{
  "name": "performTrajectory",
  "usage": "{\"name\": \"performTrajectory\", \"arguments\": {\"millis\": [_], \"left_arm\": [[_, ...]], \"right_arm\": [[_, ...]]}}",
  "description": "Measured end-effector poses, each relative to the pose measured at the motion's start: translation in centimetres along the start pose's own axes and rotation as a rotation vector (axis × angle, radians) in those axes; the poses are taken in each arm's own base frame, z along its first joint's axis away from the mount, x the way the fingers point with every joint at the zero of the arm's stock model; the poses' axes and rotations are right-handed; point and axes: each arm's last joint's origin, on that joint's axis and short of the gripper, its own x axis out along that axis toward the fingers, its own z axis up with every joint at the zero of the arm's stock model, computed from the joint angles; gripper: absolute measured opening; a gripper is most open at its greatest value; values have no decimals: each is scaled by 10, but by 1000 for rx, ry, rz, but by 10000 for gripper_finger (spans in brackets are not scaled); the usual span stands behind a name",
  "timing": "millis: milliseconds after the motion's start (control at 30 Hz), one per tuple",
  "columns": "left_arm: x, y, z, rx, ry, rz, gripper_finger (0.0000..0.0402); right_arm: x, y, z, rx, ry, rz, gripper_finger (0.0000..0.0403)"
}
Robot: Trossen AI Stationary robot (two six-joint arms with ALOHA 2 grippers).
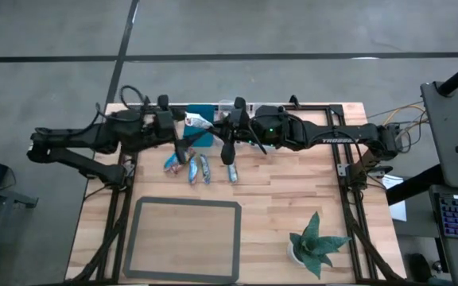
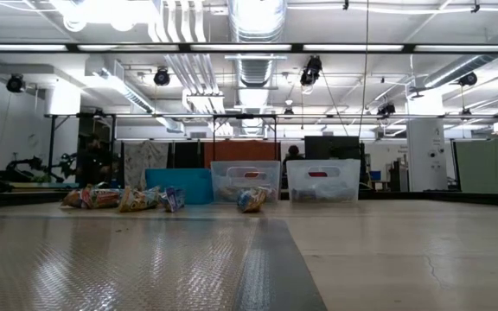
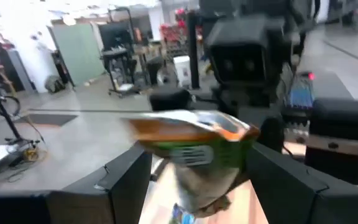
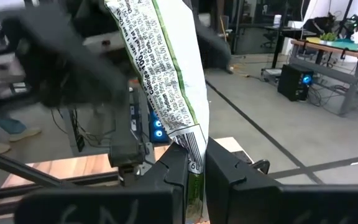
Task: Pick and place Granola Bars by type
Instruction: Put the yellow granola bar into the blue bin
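Note:
The left gripper grabs the granola bar by its end with the white logo next, to sort the bar into the teal bin.
My right gripper is shut on a green-and-white wrapped granola bar, high above the table near the teal bin. The same bar shows between the spread fingers of my open left gripper, which faces the right gripper; I see no finger touching it. Several more bars lie flat on the wood below, in a row. My right gripper pinches the bar's crimped end between its two fingers. The fingers come level from the table's right side. The bar sticks out past the fingertips toward the left gripper, lifted clear of the table.
A teal bin and two clear bins stand along the far edge. A dark-framed mat lies at the near left, a potted plant at the near right.

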Motion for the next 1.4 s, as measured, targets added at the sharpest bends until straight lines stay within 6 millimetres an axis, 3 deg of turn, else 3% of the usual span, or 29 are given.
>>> {"name": "performTrajectory", "arguments": {"millis": [200, 700, 900, 1067, 1267, 1400], "left_arm": [[6, -2, 6, -11, -4, -20, 221], [9, -1, 7, 5, 3, 33, 32], [9, 0, 6, 8, 4, 36, 23], [9, 5, 10, 20, -4, 71, 20], [11, 18, 18, 99, -2, 157, 18], [26, 32, 12, 237, 123, 232, 17]], "right_arm": [[-1, 0, 0, -8, 1, 20, 17], [-1, 0, -1, -29, 16, 19, 18], [-1, -1, -1, -34, 19, 14, 38], [-10, -2, 5, -99, 29, 0, 92], [-45, -12, 21, -176, 117, -133, 163], [-74, -17, 27, -164, 207, -148, 193]]}}
